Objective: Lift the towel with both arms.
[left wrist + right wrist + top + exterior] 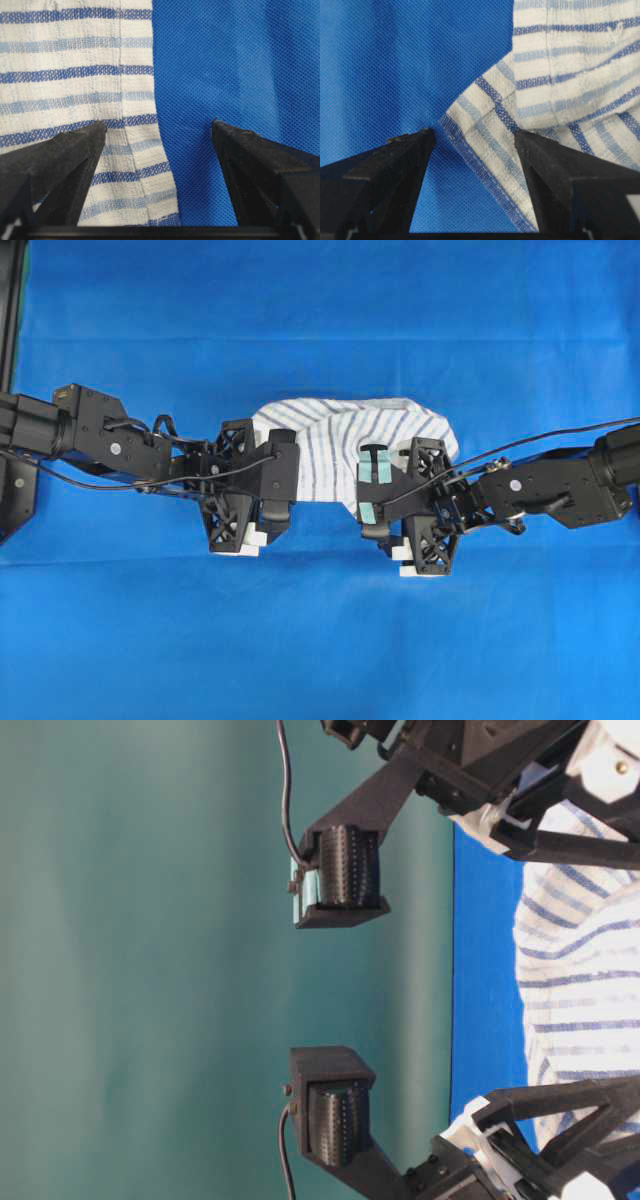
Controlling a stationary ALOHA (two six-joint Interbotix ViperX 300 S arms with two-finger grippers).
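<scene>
My right gripper needs to close. The towel's corner [470, 117] is between my low fingers beside the blue table cloth in the right wrist view, so they would hold it if I closed now.
The white towel [340, 440] with blue-grey stripes lies crumpled on the blue table cloth [320, 640], between the two arms. My left gripper [280, 480] points down over the towel's left edge. In the left wrist view it is open [159, 127], astride the towel's hemmed edge [135, 150], with one finger [65, 155] over the towel and the other over bare cloth. My right gripper [376, 490], with green tape patches, is over the towel's right lower corner. In the right wrist view it is open [475, 135], and the towel's corner [490, 145] lies between its fingers.
The blue table cloth covers the whole surface around the towel. In the table-level view the towel [580, 1000] shows at the right, with both arms' wrist parts above and below it. A black frame [12, 330] stands at the far left edge.
</scene>
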